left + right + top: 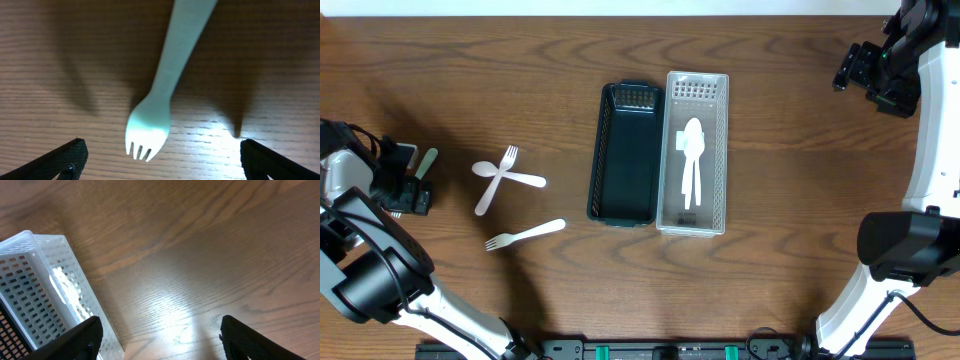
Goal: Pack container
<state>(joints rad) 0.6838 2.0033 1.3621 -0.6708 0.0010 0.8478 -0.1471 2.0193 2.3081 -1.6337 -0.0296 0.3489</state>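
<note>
The fingers of my left gripper are above the pale green fork, so it isn't time to close yet. My left gripper should move down first and then close on the fork.
A dark green basket (625, 150) and a white perforated basket (672, 150) stand side by side at the table's centre. White spoons (691, 160) lie in the white basket. A white fork (506, 161) crosses a white spoon (510, 178) on the table left of the baskets, and another white fork (525, 235) lies nearer the front. My left gripper (405, 188) is open at the far left, low over a pale green fork (155, 100) that lies on the wood between its fingers (160, 160), untouched. My right gripper (870, 75) is open and empty at the far right back.
The right wrist view shows the white basket's corner (40, 290) at the left and bare wood between the fingers (160, 335). The green fork's handle (426, 158) pokes out beside the left gripper, close to the table's left edge.
</note>
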